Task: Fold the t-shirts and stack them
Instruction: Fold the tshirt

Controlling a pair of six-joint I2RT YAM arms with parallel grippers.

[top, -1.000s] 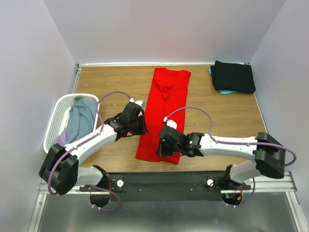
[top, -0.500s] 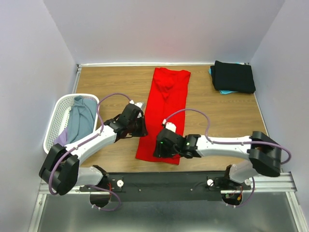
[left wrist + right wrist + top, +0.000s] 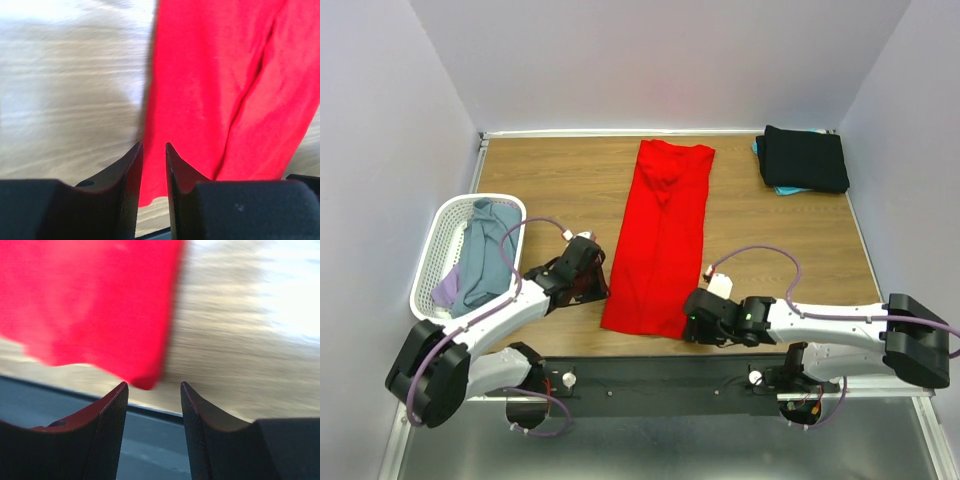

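Note:
The robot's right gripper will fold the t-shirt over by grabbing the red t-shirt's near corner point(image 3: 683, 335) point(image 3: 146, 380), while the t-shirt's other corner is left for the left gripper.
A bright red t-shirt point(image 3: 660, 230), folded into a long narrow strip, lies flat down the middle of the wooden table point(image 3: 770, 250). My left gripper point(image 3: 595, 283) sits low just left of the strip's near left edge, open by a narrow gap with nothing in it; in the left wrist view the red t-shirt point(image 3: 215, 75) lies just beyond the left gripper point(image 3: 153, 145). My right gripper point(image 3: 692, 325) stands open beside the near right corner. In the right wrist view that corner of the red t-shirt point(image 3: 145, 377) lies just past the right gripper point(image 3: 154, 384), ungripped.
A folded black t-shirt point(image 3: 805, 158) rests on a teal one point(image 3: 782, 189) at the far right corner. The white mesh basket point(image 3: 440, 235) at the left holds a grey-blue shirt point(image 3: 485, 255) and a lavender one point(image 3: 445, 290). The table's near edge and black rail point(image 3: 660, 375) run close behind both grippers.
The right gripper has opened, let go of the red shirt's near end and slid off to its right. The left gripper opened wider and drew back toward the near left.

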